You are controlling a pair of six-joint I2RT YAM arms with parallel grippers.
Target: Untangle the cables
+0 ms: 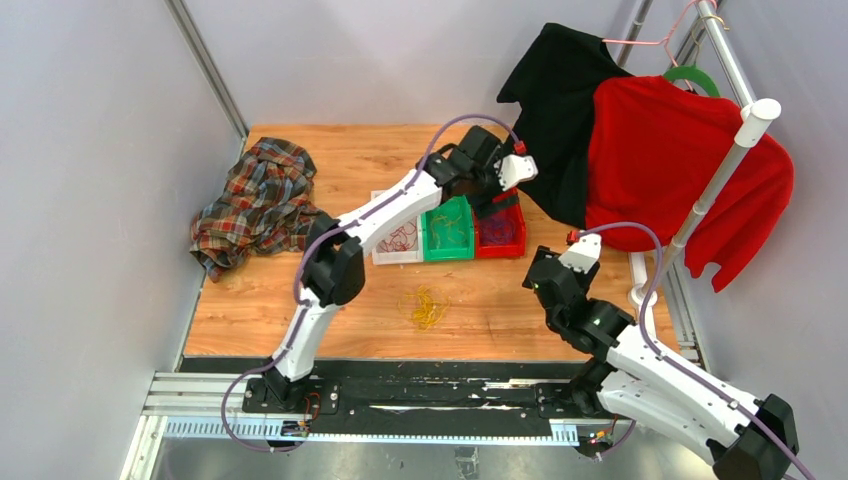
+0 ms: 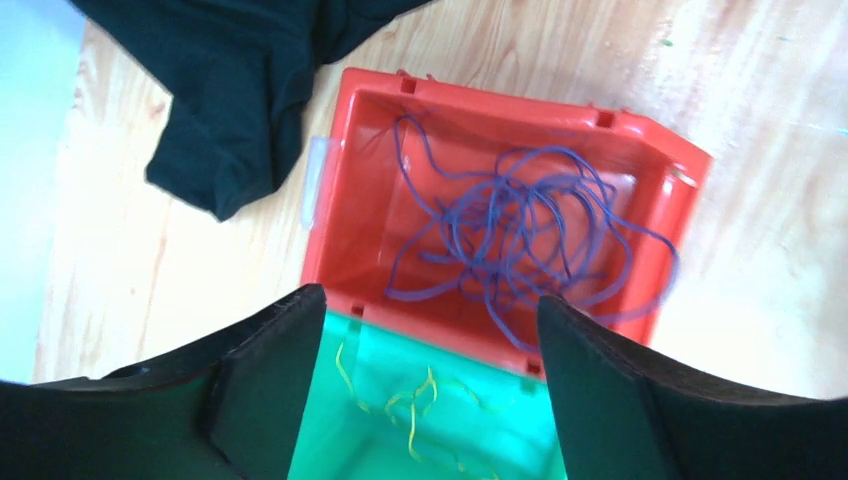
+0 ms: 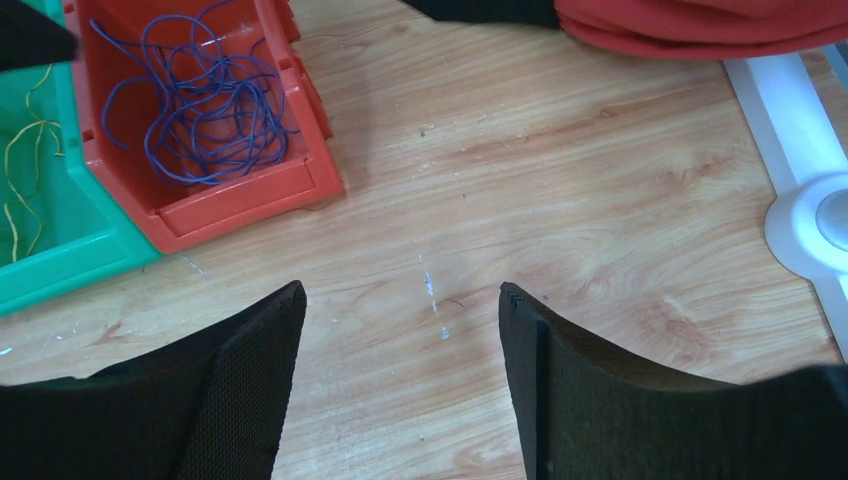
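Observation:
The yellow cables need untangling for the green bin [image 1: 447,230]. I will next grab the curly yellow bundle by its loose outer piece [image 1: 412,298] with my left gripper.
Purple cables [image 2: 520,235] lie in a loose tangle inside the red bin [image 2: 345,215], also seen in the right wrist view as purple cables [image 3: 205,100]. A few yellow cables [image 2: 420,410] rest in the green bin [image 2: 500,435]. Dark red cables [image 1: 400,238] sit in the white bin [image 1: 379,256]. A curly yellow bundle [image 1: 425,306] lies on the wooden table [image 1: 350,160] in front of the bins. My left gripper [image 2: 430,300] hangs open above the red and green bins, holding nothing. My right gripper [image 3: 400,290] is open over bare wood, right of the red bin.
A plaid shirt [image 1: 255,205] is crumpled at the table's left. A black garment [image 1: 555,100] and a red garment [image 1: 680,165] hang from a white rack [image 1: 725,165] at the right, its base [image 3: 815,215] near my right gripper.

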